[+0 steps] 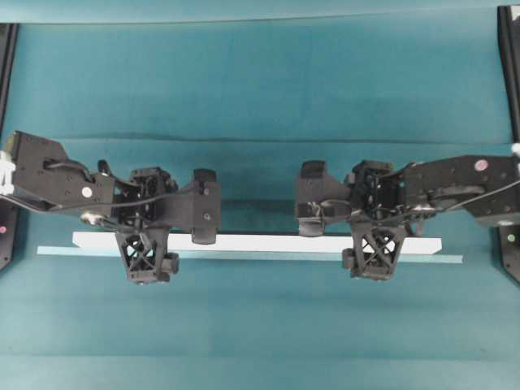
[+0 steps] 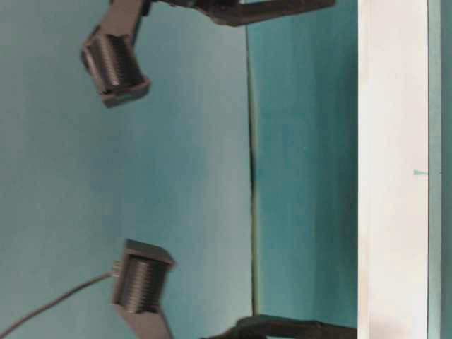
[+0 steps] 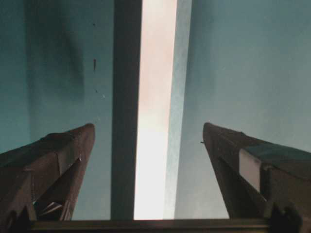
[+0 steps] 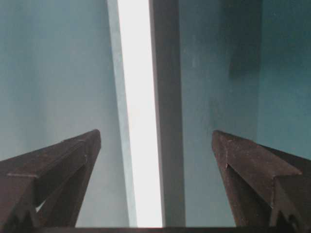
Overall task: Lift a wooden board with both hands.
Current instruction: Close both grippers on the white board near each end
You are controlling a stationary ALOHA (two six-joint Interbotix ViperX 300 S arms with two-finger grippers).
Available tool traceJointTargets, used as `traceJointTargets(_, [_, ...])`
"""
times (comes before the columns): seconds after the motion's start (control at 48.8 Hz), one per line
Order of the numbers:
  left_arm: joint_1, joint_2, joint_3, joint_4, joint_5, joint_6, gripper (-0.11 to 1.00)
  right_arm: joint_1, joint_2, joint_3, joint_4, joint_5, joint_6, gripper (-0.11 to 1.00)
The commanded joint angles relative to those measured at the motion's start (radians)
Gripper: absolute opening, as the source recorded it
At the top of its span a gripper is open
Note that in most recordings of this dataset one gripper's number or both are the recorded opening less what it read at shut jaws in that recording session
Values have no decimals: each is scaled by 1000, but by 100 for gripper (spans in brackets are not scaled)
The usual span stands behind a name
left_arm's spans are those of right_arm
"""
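Observation:
My right gripper needs to go lower before it closes on the white board (image 1: 329, 244) (image 4: 142, 121). Its fingers are still above the board, with teal cloth between them.
The wooden board (image 1: 260, 242) is a long white plank standing on its long narrow edge on the teal cloth, running left to right; it also shows as a pale band (image 2: 392, 169) in the table-level view. My left gripper (image 1: 146, 236) points down over its left part and stands open. In the left wrist view the board (image 3: 155, 97) runs between the two fingers (image 3: 73, 145), and neither touches it. My right gripper (image 1: 375, 231) is open over the right part in the same way, with the board (image 4: 138, 97) passing between its spread fingers (image 4: 243, 155), clear of both.
A thin pale teal tape line (image 1: 244, 255) runs along the board's near edge. Black frame posts (image 1: 509, 81) stand at the left and right borders. A fold in the cloth (image 1: 260, 138) crosses behind the arms.

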Motion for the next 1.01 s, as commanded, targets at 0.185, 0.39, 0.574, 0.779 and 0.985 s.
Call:
traceJointTargets(0.185, [3,9,20,2,-41,2,98,8,43,12,0,-37,5,95])
traceJointTargets(0.39, [6,11,37,5,-48,2,98,9,71,15,2,-58,5,95])
traceJointTargets(0.574, [8,11,41,5,-48,3,98,11,86,26,2,-80,8,95])
traceJointTargets(0.779, [6,12,43,5,-51,2,98,11,86,29,2,-89,8,95])
traceJointTargets(0.985, [5,12,44,5,-51,-9,95,11,86,29,2,-91,8,93])
